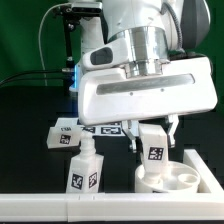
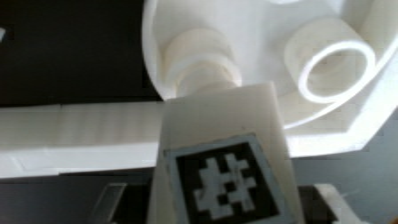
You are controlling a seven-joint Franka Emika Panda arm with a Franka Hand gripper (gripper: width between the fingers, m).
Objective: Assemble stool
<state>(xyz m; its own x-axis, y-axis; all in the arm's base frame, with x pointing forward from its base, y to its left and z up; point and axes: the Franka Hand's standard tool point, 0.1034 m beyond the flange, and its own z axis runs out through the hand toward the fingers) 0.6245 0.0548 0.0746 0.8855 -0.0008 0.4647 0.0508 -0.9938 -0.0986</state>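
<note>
I need to open my gripper and release the leg. The lower end of the white stool leg (image 1: 153,150) sits on the round white seat, so the leg would stand.
My gripper (image 1: 152,132) is shut on a chunky white stool leg (image 1: 153,150) with a square black-and-white tag, held upright. Its lower end meets the left part of the round white seat (image 1: 180,180), which lies sockets-up at the exterior view's lower right. In the wrist view the held leg (image 2: 221,140) runs between my fingers (image 2: 121,203) down to the seat (image 2: 196,30), next to a raised ring socket (image 2: 338,70). A second leg (image 1: 83,170) stands upright to the left. A third leg (image 1: 62,135) lies behind it.
The long white corner rail (image 1: 90,207) runs along the front and up the right side, with the seat pushed into its corner; it also shows in the wrist view (image 2: 71,130). The marker board (image 1: 106,129) lies flat behind the legs. A black stand (image 1: 68,60) rises at the back.
</note>
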